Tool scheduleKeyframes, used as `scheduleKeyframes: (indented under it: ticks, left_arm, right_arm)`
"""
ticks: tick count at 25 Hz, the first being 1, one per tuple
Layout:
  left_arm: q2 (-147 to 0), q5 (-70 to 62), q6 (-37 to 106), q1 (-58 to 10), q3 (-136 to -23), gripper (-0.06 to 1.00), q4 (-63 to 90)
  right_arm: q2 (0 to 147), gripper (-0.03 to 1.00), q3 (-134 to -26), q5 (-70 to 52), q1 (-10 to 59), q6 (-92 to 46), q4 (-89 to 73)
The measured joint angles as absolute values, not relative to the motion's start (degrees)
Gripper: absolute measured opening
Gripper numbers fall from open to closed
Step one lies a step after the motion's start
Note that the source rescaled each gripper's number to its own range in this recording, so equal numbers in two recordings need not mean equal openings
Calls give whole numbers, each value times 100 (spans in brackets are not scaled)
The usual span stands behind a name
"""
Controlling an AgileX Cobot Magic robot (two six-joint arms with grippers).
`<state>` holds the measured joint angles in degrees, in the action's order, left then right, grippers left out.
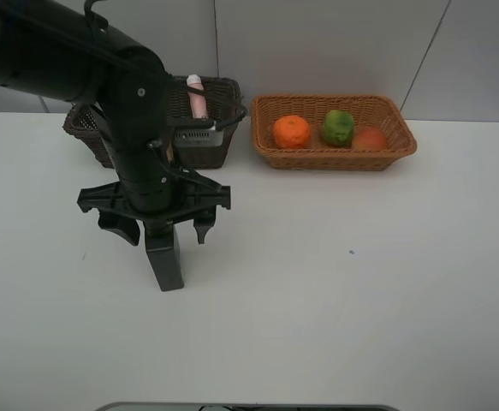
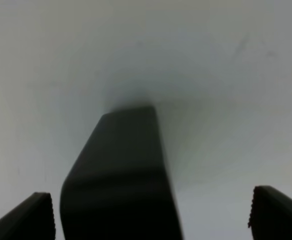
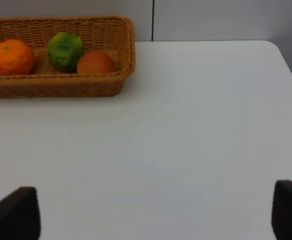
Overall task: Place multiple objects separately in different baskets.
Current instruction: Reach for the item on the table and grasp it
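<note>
The dark box [image 1: 165, 259] stands between both fingers, so the left gripper needs to close on the box next.
The dark box stands on the white table; in the left wrist view it [image 2: 119, 175] sits between the jaws. My left gripper [image 1: 162, 229] is open, straddling the box's top without closing on it; it also shows in the left wrist view [image 2: 151, 220]. The dark brown basket [image 1: 219, 128] behind the arm holds the pink white-capped bottle [image 1: 196, 96]. The light tan basket [image 1: 335, 158] holds the tangerine [image 1: 292, 131], the green fruit [image 1: 337, 127] and the peach [image 1: 370, 139]. My right gripper [image 3: 151, 215] is open and empty over bare table. The mauve cup is hidden.
The left arm [image 1: 103, 77] covers most of the dark basket. The tan basket [image 3: 60, 85] with its three fruits shows far from the right gripper. The table's back right corner [image 3: 273, 45] is in the right wrist view.
</note>
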<state>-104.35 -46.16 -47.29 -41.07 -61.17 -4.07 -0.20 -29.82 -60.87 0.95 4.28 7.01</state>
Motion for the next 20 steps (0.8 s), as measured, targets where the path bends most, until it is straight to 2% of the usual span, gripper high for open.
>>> scheduleKeyframes:
  ticks: [4,7,10,13,20]
  left_arm:
    - [-10440,-4410,-4580,-4020,-5987,99,-252]
    - [-10440,-4298,-4574,-4020,-5979,92,-187]
    - [-10440,-4283,-4574,-4020,-5979,75,-168]
    - [-10440,-4276,-4574,-4020,-5979,51,-134]
    - [-10440,-4271,-4574,-4020,-5979,49,30]
  right_arm:
    - [-20,95,-2982,-6087,95,428,701]
    - [-20,95,-2982,-6087,95,428,701]
    - [-20,95,-2982,-6087,95,428,701]
    - [-20,95,-2982,-6087,95,428,701]
    - [-20,95,-2982,-6087,95,428,701]
